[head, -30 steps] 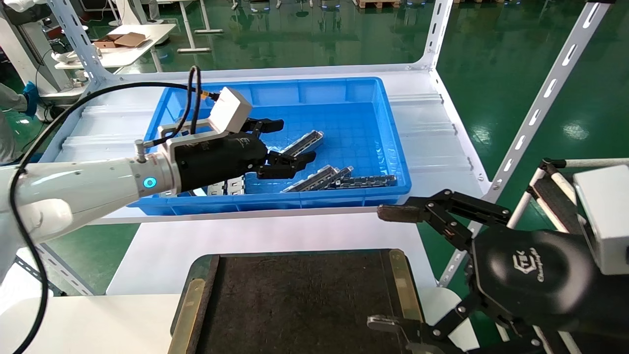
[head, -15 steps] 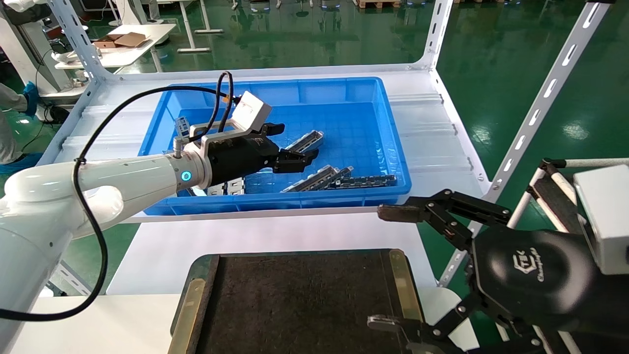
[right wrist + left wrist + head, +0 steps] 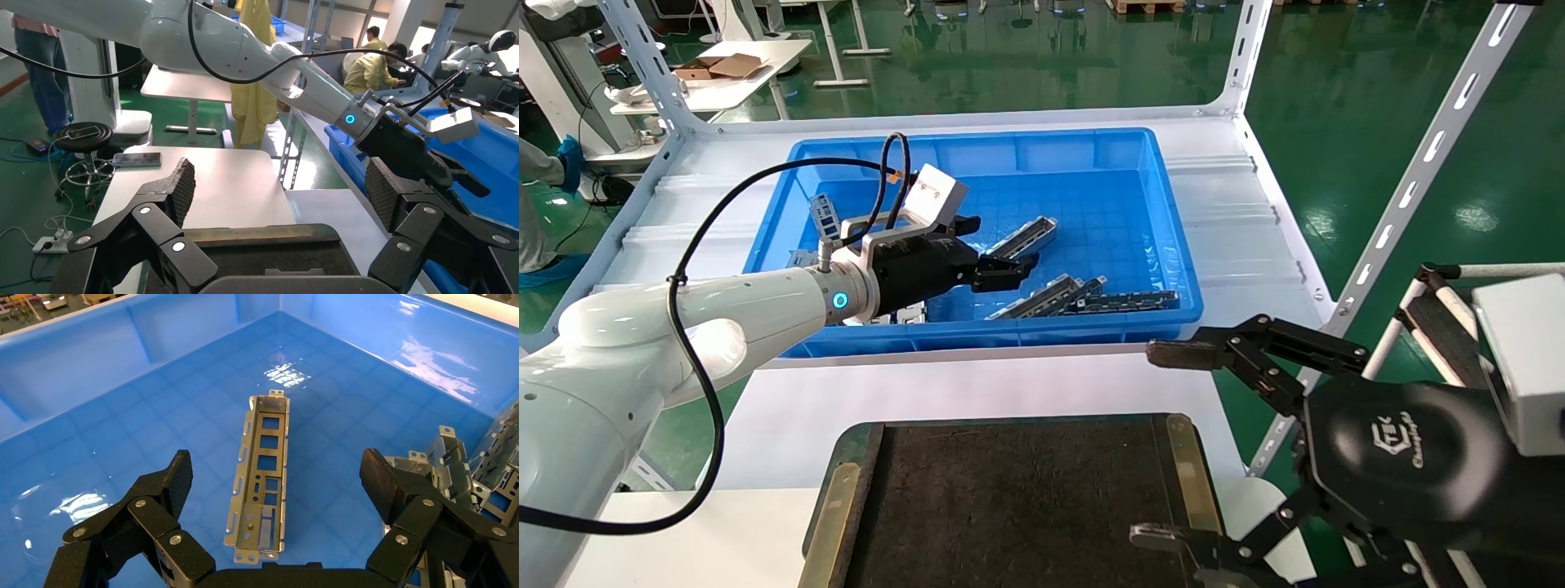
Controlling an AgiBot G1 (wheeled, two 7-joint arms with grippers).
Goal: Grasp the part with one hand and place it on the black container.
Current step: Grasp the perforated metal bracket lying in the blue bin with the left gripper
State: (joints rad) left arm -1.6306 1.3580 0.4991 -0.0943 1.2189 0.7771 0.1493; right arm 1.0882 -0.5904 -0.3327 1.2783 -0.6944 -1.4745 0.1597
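The part needs to go onto the black container, so next my left gripper should grab the part's long sides near its studded end (image 3: pixel 236 518).
The part (image 3: pixel 1027 236), a long silver-grey bar with rectangular cutouts, lies flat on the floor of the blue bin (image 3: pixel 977 335). In the left wrist view the part (image 3: pixel 263 471) lies lengthwise between the two spread fingers. My left gripper (image 3: pixel 1003 242) is open and empty, low inside the bin, right at the part's near end. The black container (image 3: pixel 1009 506) with brass strips lies at the front and is empty. My right gripper (image 3: pixel 1158 445) is open and empty, hovering at the container's right edge; the right wrist view shows the container (image 3: pixel 263 254) below it.
More silver bars (image 3: pixel 1050 296) and a darker long bar (image 3: pixel 1128 300) lie along the bin's front wall. Short grey slotted blocks (image 3: pixel 903 312) sit at the bin's front left. White slotted shelf posts (image 3: pixel 1418 171) stand at the right.
My left arm has reached deeper and lower into the bin, and its gripper has turned and settled over the part's near end. The right arm has not moved.
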